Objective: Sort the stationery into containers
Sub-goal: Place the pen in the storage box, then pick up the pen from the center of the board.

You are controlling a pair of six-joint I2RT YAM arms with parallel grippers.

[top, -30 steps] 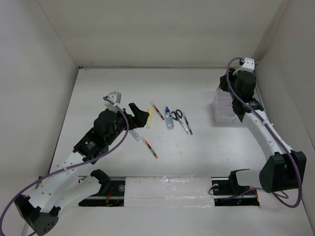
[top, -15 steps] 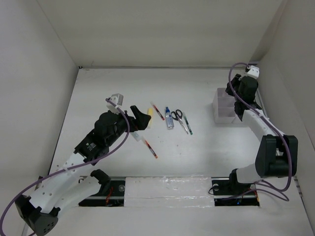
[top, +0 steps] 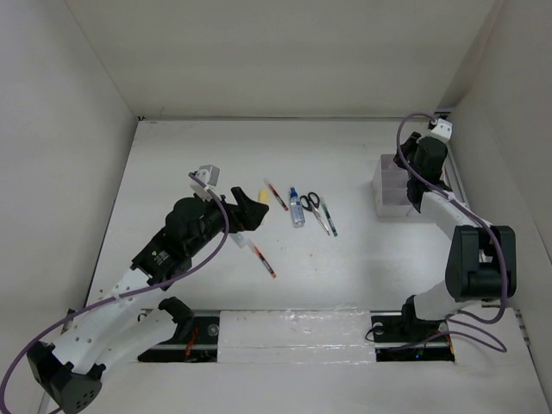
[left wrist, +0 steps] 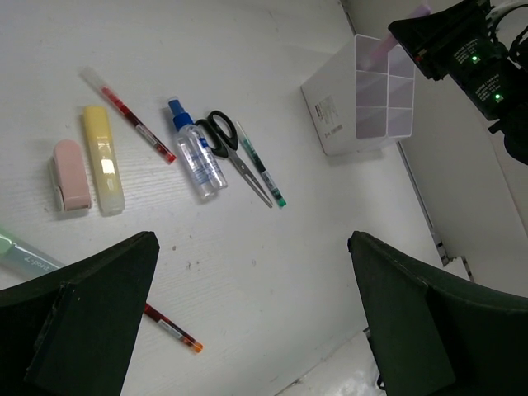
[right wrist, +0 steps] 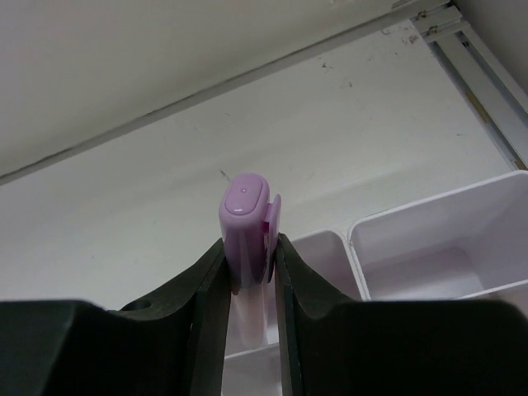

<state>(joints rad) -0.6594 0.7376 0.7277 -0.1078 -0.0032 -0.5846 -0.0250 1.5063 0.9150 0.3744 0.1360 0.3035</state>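
My right gripper should open now. The lilac stick's lower end (right wrist: 251, 326) is in the organizer's back section (right wrist: 318, 268), so the stick would fall inside.
My right gripper (right wrist: 247, 247) is shut on a lilac stubby stick (right wrist: 244, 216), held upright with its lower end in the back section of the white divided organizer (right wrist: 429, 239), which stands at the back right (top: 390, 186). My left gripper (left wrist: 252, 247) hangs wide open above the table with nothing between its fingers. Below it lie a small pink stapler (left wrist: 70, 175), a yellow stick (left wrist: 102, 159), a red pen (left wrist: 128, 115), a blue-capped bottle (left wrist: 196, 151), black-handled scissors (left wrist: 235, 153) and a dark pen (left wrist: 262, 165). A green stick (left wrist: 21, 257) and a second red pen (left wrist: 172, 330) lie nearer.
White walls close the table at the left, back and right. The organizer sits close to the right wall, beside a metal rail (right wrist: 474, 78). A taped strip (top: 293, 332) runs between the arm bases at the near edge.
The right arm has come down and moved right over the organizer, still holding the lilac stick. The left gripper has crept slightly right, still open.
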